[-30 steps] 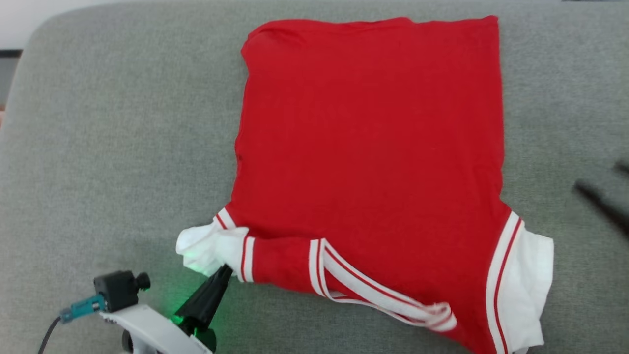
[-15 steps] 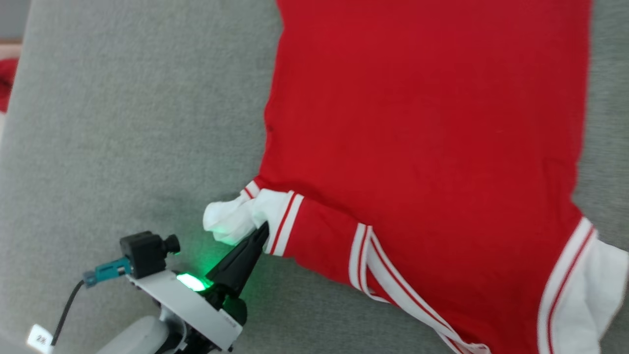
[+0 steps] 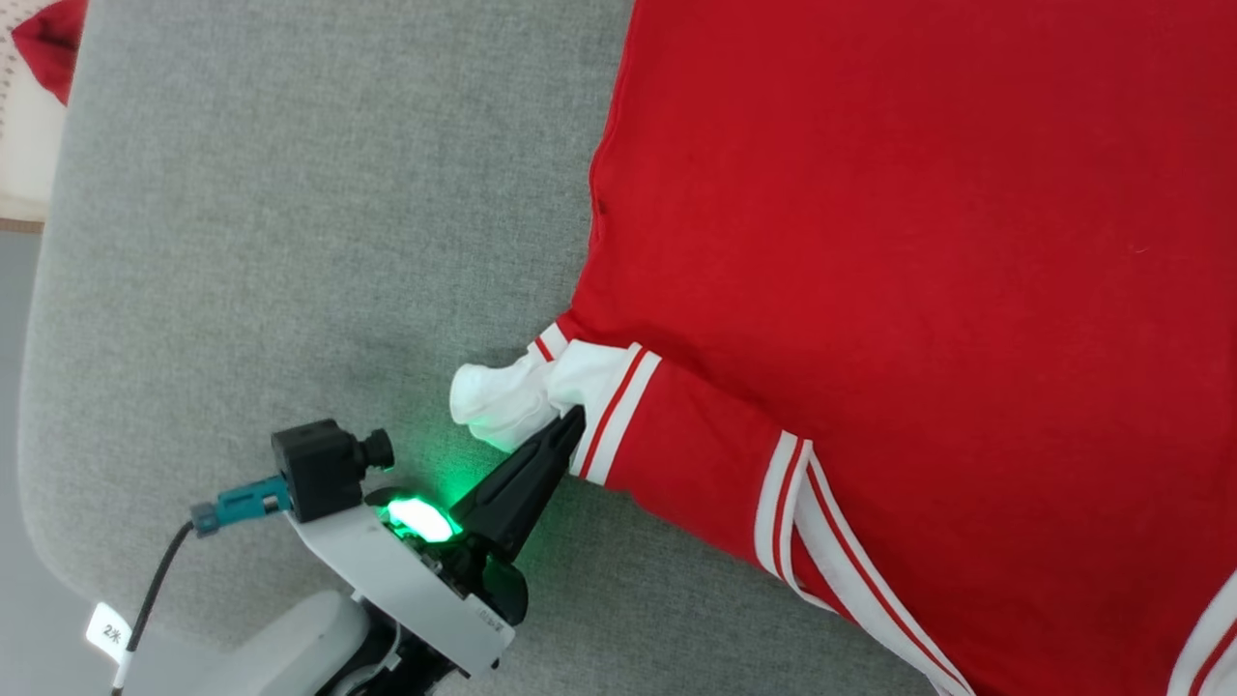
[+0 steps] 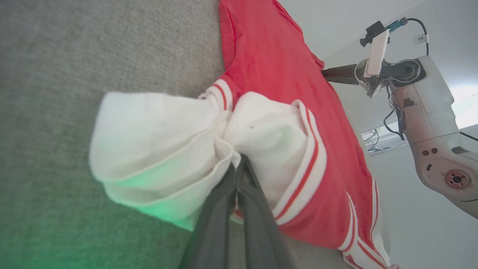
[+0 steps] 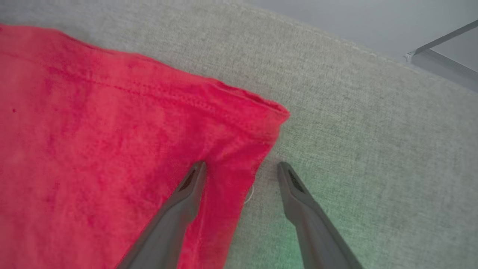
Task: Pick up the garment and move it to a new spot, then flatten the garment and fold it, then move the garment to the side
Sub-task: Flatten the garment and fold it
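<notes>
The red T-shirt needs to be grabbed next by its hem corner (image 5: pixel 264 126) with my right gripper, so that I can flatten the garment on the grey cushion (image 5: pixel 381 148).
The garment (image 3: pixel 918 242), a red T-shirt with white sleeves and striped trim, lies spread on a grey cushion. My left gripper (image 3: pixel 572 418) is shut on its bunched white sleeve (image 3: pixel 503 401) at the shirt's near left. The left wrist view shows both fingers pinched together on that sleeve (image 4: pixel 168 142), with my left gripper (image 4: pixel 238 160) in the folds. At the shirt's far end, my right gripper (image 5: pixel 241 164) stands open over a hem corner of the garment (image 5: pixel 93 130). One finger rests over the red cloth, the other over bare cushion. The right gripper (image 4: pixel 325 71) also shows beyond the garment (image 4: pixel 283 67).
The grey cushion (image 3: pixel 242 242) has bare room to the left of the shirt, and its rounded edge runs down the far left. A small plain red cloth (image 3: pixel 43 39) lies beyond that edge at the top left.
The head camera has moved, so the shirt now sits further right and larger in its view. My left gripper stays shut on the white sleeve throughout.
</notes>
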`<state>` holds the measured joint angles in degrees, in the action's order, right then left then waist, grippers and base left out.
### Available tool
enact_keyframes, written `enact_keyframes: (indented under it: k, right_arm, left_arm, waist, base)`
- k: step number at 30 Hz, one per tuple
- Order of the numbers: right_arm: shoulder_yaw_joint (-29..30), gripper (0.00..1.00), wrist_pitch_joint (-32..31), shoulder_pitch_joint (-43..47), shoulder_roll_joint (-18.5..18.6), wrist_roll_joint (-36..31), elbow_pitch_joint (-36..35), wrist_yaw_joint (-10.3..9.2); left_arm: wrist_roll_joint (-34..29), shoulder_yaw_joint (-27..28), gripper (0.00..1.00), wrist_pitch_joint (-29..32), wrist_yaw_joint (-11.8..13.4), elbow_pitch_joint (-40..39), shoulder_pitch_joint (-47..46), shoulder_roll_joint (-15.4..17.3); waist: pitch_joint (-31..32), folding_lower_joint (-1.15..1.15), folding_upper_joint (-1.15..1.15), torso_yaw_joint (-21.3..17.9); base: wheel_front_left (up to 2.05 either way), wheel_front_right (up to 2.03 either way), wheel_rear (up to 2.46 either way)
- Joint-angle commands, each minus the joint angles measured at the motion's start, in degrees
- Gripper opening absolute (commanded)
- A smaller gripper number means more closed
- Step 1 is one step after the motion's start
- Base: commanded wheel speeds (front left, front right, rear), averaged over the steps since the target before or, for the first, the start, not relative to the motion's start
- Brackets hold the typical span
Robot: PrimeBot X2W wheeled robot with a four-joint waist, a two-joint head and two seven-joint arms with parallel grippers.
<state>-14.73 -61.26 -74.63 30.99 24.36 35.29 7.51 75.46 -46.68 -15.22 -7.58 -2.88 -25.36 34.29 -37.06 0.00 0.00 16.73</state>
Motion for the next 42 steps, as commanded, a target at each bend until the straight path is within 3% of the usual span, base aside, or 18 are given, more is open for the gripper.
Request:
enact_keyframes:
  k: [1, 2, 4, 13, 18, 25, 31, 35, 42]
  right_arm:
    - [-1.3, 0.51, -0.6, 2.7, -1.3, 0.5, 1.9, -0.05]
    - [-1.7, 0.42, -0.4, 2.7, -1.4, 0.7, 2.3, -0.04]
    - [-2.3, 0.00, 0.2, 3.0, -1.1, 1.2, 3.2, -0.03]
    - [-1.1, 0.00, 7.5, 5.1, -0.9, 4.1, 5.5, -0.07]
    - [-3.7, 0.00, 12.4, 11.1, 0.4, 8.4, 2.0, -0.06]
    - [-6.4, 0.00, 15.5, 25.5, 7.7, 16.3, -12.1, -0.07]
    - [-1.9, 0.00, 15.1, 43.6, 12.9, 20.6, -26.3, -0.06]
    - [3.1, 0.00, 14.0, 56.6, 12.5, 20.8, -35.0, -0.07]
    - [8.0, 0.00, 10.6, 74.6, 6.2, 17.9, -48.3, -0.06]
  left_arm:
    - [0.1, -0.3, 0.00, 0.2, 0.2, 2.3, -0.2, -0.4]
    - [0.0, -0.2, 0.00, 0.2, 0.2, 2.3, -0.4, -0.5]
    - [-0.2, -0.1, 0.00, 0.2, 0.2, 2.5, -0.7, -0.5]
    - [-1.1, 1.4, 0.00, 0.1, 0.2, 3.3, 0.1, -0.2]
    - [-1.6, 3.1, 0.00, 0.1, 0.1, 3.6, 2.3, 0.3]
    - [-1.8, 5.4, 0.00, 0.1, 0.1, 3.7, 5.9, 2.4]
    - [-1.4, 6.6, 0.00, 0.1, 0.1, 3.6, 7.4, 4.0]
    - [-1.1, 7.5, 0.00, 0.1, 0.1, 3.5, 8.2, 5.1]
    - [-0.9, 9.0, 0.00, 0.1, 0.1, 3.4, 9.2, 6.3]
  waist:
    - [-0.4, 0.00, 0.00, 0.4]
    - [-0.4, 0.00, 0.00, 0.3]
    - [0.0, 0.00, 0.00, 0.1]
    - [5.0, 0.00, 0.00, -1.7]
    - [10.0, 0.00, 0.00, -4.4]
    - [15.7, 0.00, 0.00, -9.8]
    - [17.6, 0.00, 0.00, -13.8]
    - [17.9, 0.00, 0.00, -16.1]
    - [18.1, 0.00, 0.00, -19.9]
  base:
    - [0.00, 0.00, 0.00]
    - [0.00, 0.00, 0.00]
    - [0.00, 0.00, 0.00]
    - [0.00, 0.00, 0.00]
    - [0.00, 0.00, 0.00]
    - [0.00, 0.00, 0.00]
    - [0.00, 0.00, 0.00]
    - [0.00, 0.00, 0.00]
    - [0.00, 0.00, 0.00]
